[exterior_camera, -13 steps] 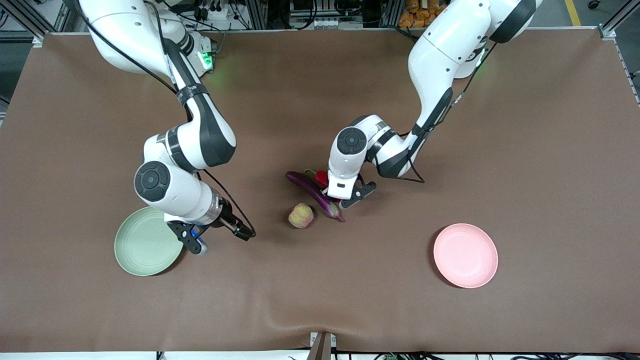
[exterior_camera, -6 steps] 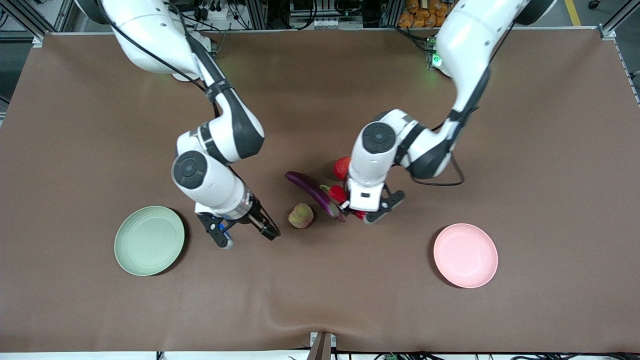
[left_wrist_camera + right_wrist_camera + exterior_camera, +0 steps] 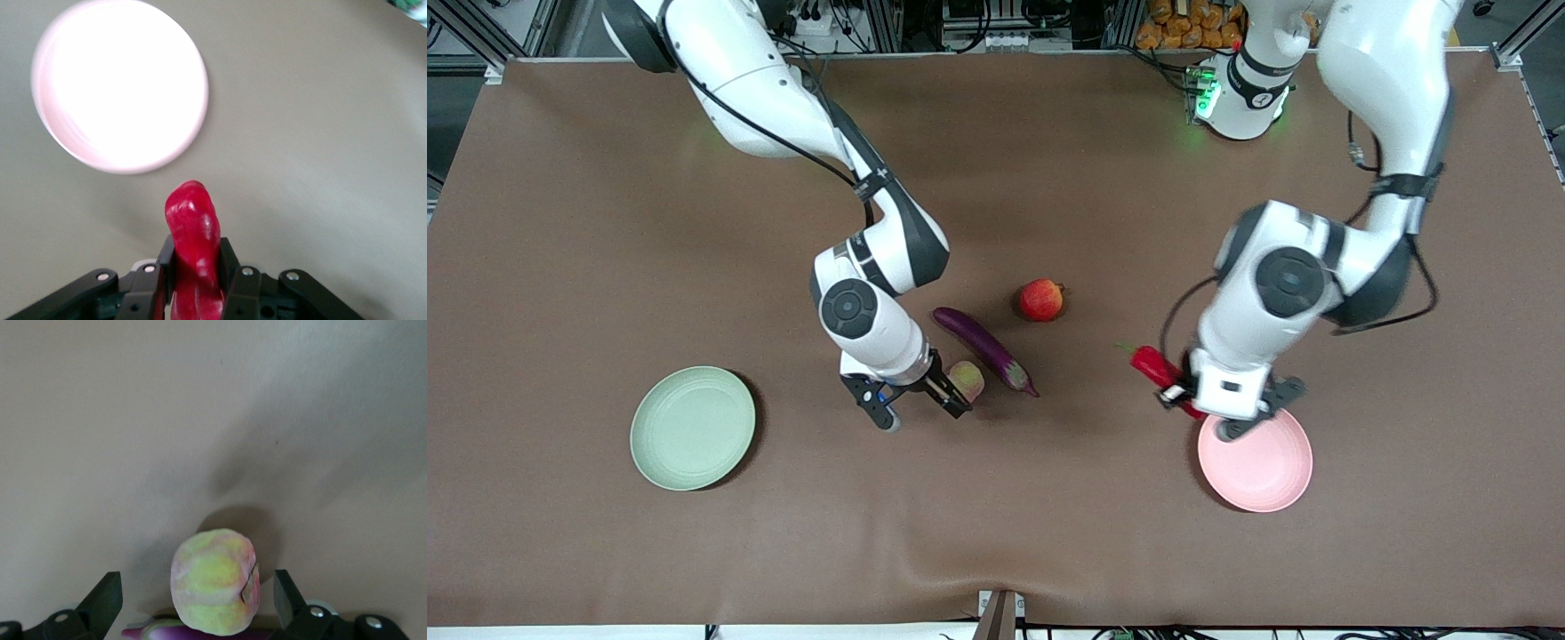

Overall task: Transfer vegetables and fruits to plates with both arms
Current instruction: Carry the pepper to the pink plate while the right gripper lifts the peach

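Observation:
The yellowish-pink peach (image 3: 966, 380) has rounded sides, and my right gripper needs to grab it by them next. It should then go to the pale green plate (image 3: 693, 428).
My left gripper (image 3: 1199, 409) is shut on the red chili pepper (image 3: 1158, 366) and holds it over the rim of the pale pink plate (image 3: 1263, 471). In the left wrist view the chili (image 3: 193, 223) sticks out past the gripper (image 3: 197, 267), with the pink plate (image 3: 120, 87) ahead. My right gripper (image 3: 918, 407) is open and low at the yellowish-pink ribbed fruit (image 3: 966, 380). In the right wrist view the fruit (image 3: 215, 590) sits between the open fingers of the gripper (image 3: 198, 597). The purple eggplant (image 3: 985, 347) lies beside that fruit.
The red pomegranate-like fruit (image 3: 1041, 300) lies on the mat, farther from the front camera than the eggplant. The pale green plate (image 3: 692, 428) is bare, toward the right arm's end. The eggplant's tip (image 3: 160, 632) shows close under the right gripper.
My left gripper lifted the chili from beside the eggplant and carried it to the pink plate's rim. My right gripper moved from the green plate to the ribbed fruit.

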